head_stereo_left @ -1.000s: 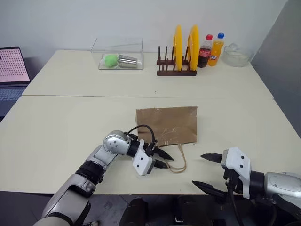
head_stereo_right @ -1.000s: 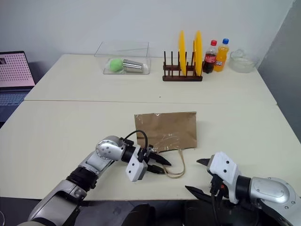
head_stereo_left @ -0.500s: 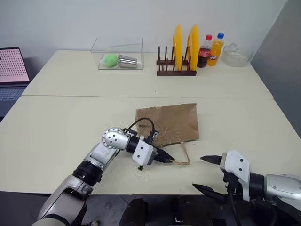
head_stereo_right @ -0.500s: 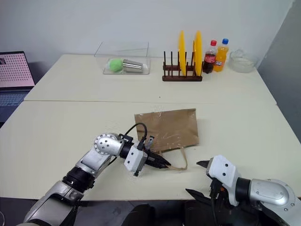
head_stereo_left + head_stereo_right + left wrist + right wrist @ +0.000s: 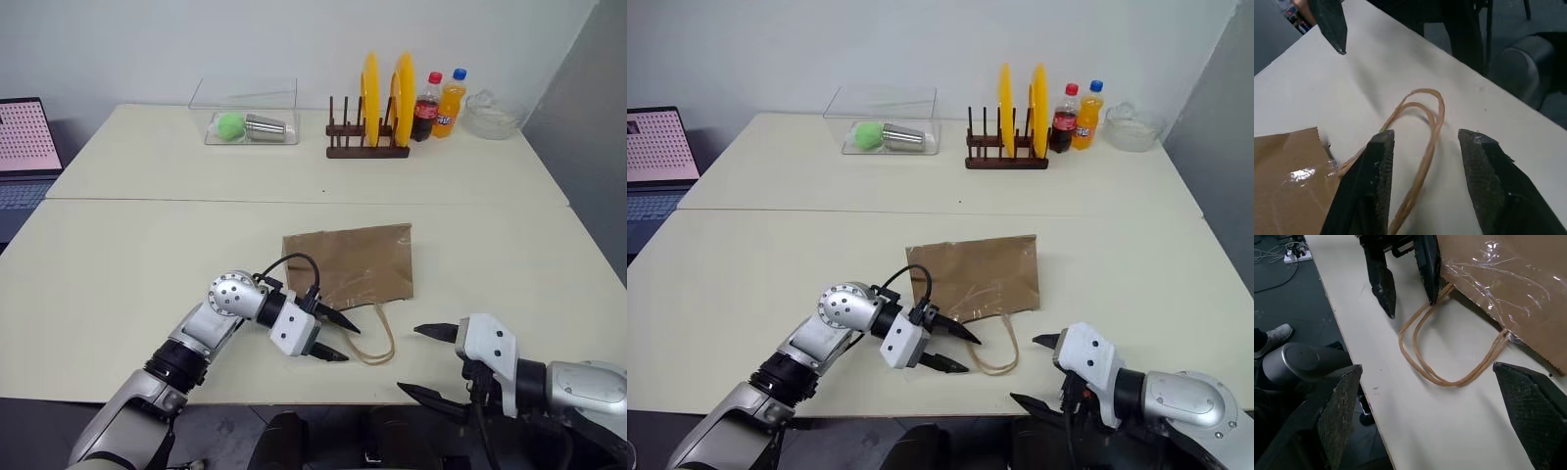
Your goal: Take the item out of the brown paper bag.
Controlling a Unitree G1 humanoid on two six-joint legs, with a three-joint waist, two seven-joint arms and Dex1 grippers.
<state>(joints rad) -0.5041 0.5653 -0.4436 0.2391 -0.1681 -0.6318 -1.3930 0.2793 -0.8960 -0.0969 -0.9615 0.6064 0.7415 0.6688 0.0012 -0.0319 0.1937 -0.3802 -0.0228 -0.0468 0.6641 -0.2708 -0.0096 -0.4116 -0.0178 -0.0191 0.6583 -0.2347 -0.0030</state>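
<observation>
My left gripper pinches the upper loop handle [image 5: 385,338] next, since the paper bag [image 5: 351,260] lies flat on the table while its loop handles stick out.
The brown paper bag [image 5: 351,260] lies flat on the table near its middle, a strip of clear tape across it. Its two loop handles [image 5: 378,337] rest on the table toward me. My left gripper [image 5: 345,344] is open just left of the handles. In the left wrist view the handles [image 5: 1422,122] run between its two fingers [image 5: 1374,186] without being pinched. My right gripper [image 5: 409,360] stands open at the table's front edge, right of the handles [image 5: 1425,364].
At the back stand a rack [image 5: 367,149] with yellow plates, a cola bottle [image 5: 425,106], an orange soda bottle [image 5: 451,102] and a glass bowl [image 5: 490,116]. A clear box [image 5: 248,113] holds a green ball and a metal cup. A laptop [image 5: 24,147] sits far left.
My left gripper, shut on the handles and lifting them half a second ago, has opened; the handles dropped back flat on the table. The right gripper has not moved.
</observation>
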